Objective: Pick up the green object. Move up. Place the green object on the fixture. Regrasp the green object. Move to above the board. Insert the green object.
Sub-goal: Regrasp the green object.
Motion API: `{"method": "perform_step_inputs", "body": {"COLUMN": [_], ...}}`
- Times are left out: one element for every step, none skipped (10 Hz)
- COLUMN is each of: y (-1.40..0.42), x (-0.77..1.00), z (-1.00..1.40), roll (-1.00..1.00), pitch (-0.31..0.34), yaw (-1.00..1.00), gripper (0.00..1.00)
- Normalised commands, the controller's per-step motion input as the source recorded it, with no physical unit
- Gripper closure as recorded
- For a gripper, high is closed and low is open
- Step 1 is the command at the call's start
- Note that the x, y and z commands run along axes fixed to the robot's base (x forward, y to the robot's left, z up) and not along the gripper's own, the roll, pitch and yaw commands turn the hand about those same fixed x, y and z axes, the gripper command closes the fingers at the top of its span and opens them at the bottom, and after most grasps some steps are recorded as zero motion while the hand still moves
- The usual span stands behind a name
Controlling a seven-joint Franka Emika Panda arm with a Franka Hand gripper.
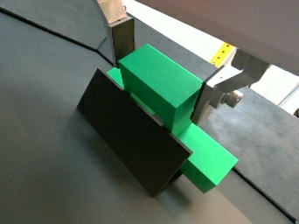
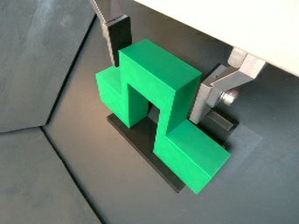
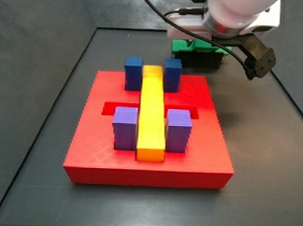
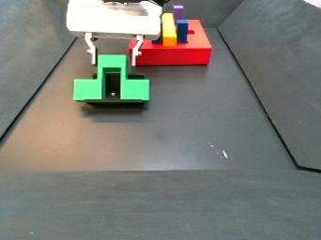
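My gripper grabs the green object by its narrower central block (image 1: pixel 162 85) next, since the two arms of the green object stick out wider than my open fingers.
The green object (image 1: pixel 158 79) rests on the dark fixture (image 1: pixel 128 131), its central block upright and its two arms sticking out sideways. It also shows in the other wrist view (image 2: pixel 152 83) and in both side views (image 3: pixel 191 48) (image 4: pixel 111 84), on the fixture (image 2: pixel 138 147) (image 3: pixel 200 61) (image 4: pixel 113 102). My gripper (image 1: pixel 162 83) (image 2: pixel 159 85) (image 3: pixel 217 41) (image 4: pixel 111 52) is open, with one finger (image 1: pixel 122 39) on each side of the central block. A gap shows at one finger; the other finger (image 2: pixel 205 96) lies close against the block.
The red board (image 3: pixel 90 150) (image 4: pixel 191 54) lies beside the fixture. It bears a long yellow bar (image 3: pixel 152 110), two purple blocks (image 3: pixel 125 126) and two dark blue blocks (image 3: pixel 134 72). Dark walls ring the floor, and a cable runs down across the front of the arm's hand.
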Motion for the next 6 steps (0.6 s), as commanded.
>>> {"method": "perform_step_inputs", "body": {"y": [0.00,0.00,0.00,0.00,0.00,0.00], "x": [0.00,0.00,0.00,0.00,0.00,0.00], "z": [-0.07,-0.09,0.00,0.00,0.00,0.00], "roll": [0.01,0.07,0.01,0.00,0.00,0.00], "pitch": [0.000,0.000,0.000,0.000,0.000,0.000], "yaw": [0.00,0.00,0.00,0.00,0.00,0.00], "gripper": [0.00,0.00,0.00,0.00,1.00,1.00]}}
